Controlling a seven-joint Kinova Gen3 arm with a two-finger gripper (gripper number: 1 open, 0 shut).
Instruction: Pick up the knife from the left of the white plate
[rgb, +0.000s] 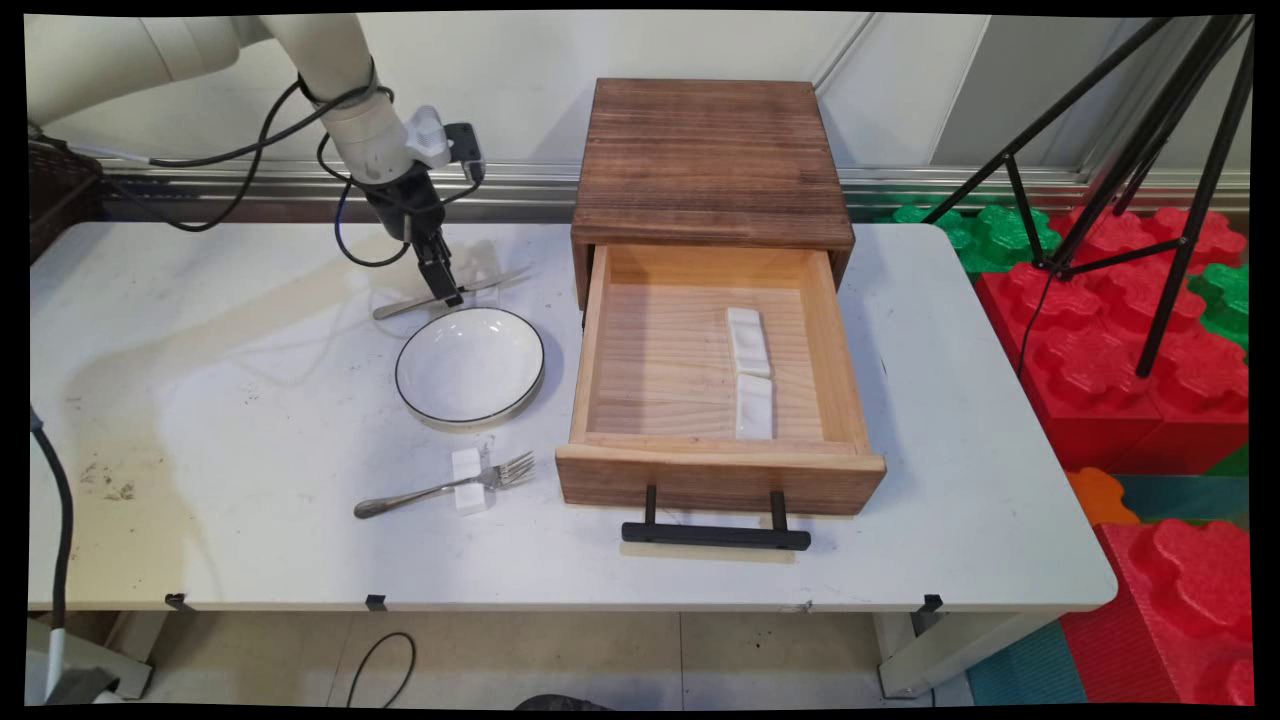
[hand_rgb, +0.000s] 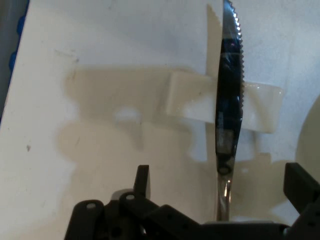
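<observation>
My gripper needs to move the serrated knife onto the white rest in the open drawer (rgb: 747, 342), so it should grab the knife by its handle (rgb: 402, 307) next.
My gripper (rgb: 452, 297) reaches down to the table just behind a white bowl-like plate (rgb: 470, 365) with a dark rim. It stands over the handle of a serrated knife (rgb: 497, 281) that lies across a small white rest (hand_rgb: 190, 100). In the hand view the knife (hand_rgb: 229, 100) runs straight up between the two fingers, and my gripper (hand_rgb: 220, 186) is open, with one finger (hand_rgb: 142, 180) to the knife's left and the other to its right. Neither finger presses on the handle.
A fork (rgb: 440, 488) lies on another white rest (rgb: 468, 482) in front of the plate. To the right stands a wooden cabinet (rgb: 710, 160) with its drawer (rgb: 720, 475) pulled out, holding two white rests (rgb: 750, 342). Red and green blocks and a tripod are beyond the table's right end.
</observation>
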